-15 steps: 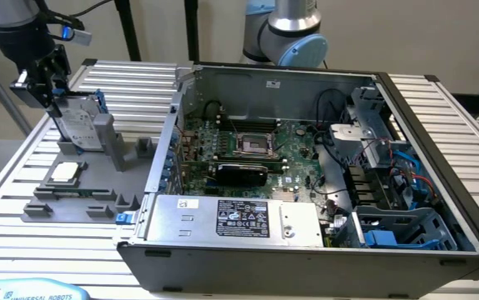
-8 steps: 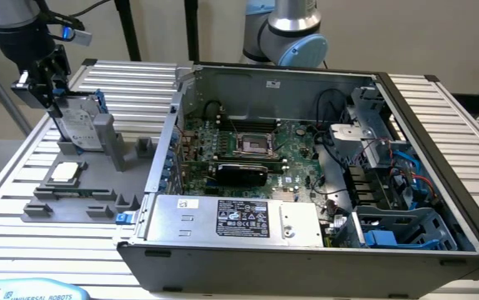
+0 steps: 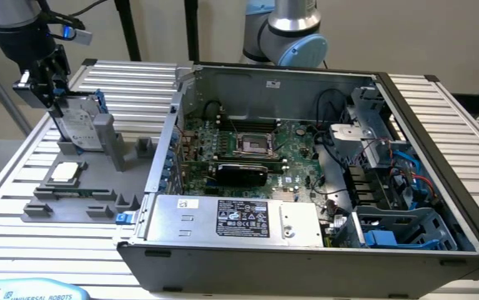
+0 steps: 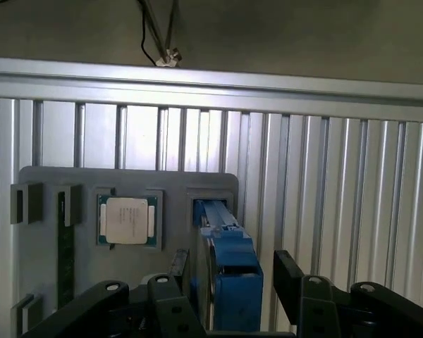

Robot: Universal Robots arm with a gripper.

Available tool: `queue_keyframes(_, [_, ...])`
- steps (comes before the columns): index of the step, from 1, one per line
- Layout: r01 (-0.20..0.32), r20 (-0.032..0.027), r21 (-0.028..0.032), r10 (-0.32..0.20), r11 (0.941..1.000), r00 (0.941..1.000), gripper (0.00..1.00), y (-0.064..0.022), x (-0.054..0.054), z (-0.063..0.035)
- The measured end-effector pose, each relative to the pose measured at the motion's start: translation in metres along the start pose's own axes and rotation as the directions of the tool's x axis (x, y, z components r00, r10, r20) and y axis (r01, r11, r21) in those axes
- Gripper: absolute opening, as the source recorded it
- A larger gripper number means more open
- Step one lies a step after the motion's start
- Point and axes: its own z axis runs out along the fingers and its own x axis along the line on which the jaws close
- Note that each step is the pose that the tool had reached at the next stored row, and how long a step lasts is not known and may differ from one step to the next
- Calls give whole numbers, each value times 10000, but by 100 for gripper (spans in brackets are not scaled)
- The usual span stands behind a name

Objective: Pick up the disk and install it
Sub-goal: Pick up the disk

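Observation:
I should close my gripper now, and it would hold the disk. My gripper's fingers are beside the blue bracket (image 4: 236,282) on the disk's top end.
The disk (image 3: 79,124) stands on edge in a slot of the grey holder plate (image 3: 56,200), at the exterior view's left beside the open computer case. It is silver-grey with a white label and a bright blue bracket. My gripper (image 3: 56,105) hangs over its top edge. In the wrist view the blue-framed disk (image 4: 229,271) rises between my two black fingers (image 4: 289,274), and my gripper (image 4: 233,266) is open, with a gap showing on each side of the bracket. The disk's lower part is hidden in the slot.
A small square silver chip (image 4: 127,220) lies on the holder plate beside the disk. The open case (image 3: 423,112) holds a green motherboard (image 3: 248,147), a silver box with a black label (image 3: 239,219) and a blue-trimmed drive bay (image 3: 406,228). Everything rests on a slatted aluminium table (image 3: 131,81).

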Motion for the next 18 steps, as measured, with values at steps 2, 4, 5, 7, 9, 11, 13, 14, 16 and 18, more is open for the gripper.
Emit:
queue_keyframes(2, [31, -28, 7, -31, 10000, 10000, 60, 0, -1, 2])
queue_keyframes(4, [36, -48, 15, -36, 10000, 10000, 60, 0, -2, 4])
queue_keyframes(5, [36, -52, 18, -36, 10000, 10000, 60, 1, -3, 4])
queue_keyframes(7, [37, -56, 23, -36, 10000, 10000, 57, 0, -4, 5])
queue_keyframes(9, [37, -57, 26, -37, 10000, 10000, 51, 0, -4, 6])
queue_keyframes(11, [36, -61, 25, -36, 10000, 10000, 51, 0, -5, 6])
queue_keyframes(13, [36, -65, 27, -36, 10000, 10000, 51, 0, -5, 7])
queue_keyframes(14, [36, -67, 28, -36, 10000, 10000, 51, 0, -5, 7])
queue_keyframes(16, [36, -71, 29, -36, 10000, 10000, 48, 0, -5, 7])
queue_keyframes(18, [36, -72, 29, -36, 10000, 10000, 41, 0, -5, 7])
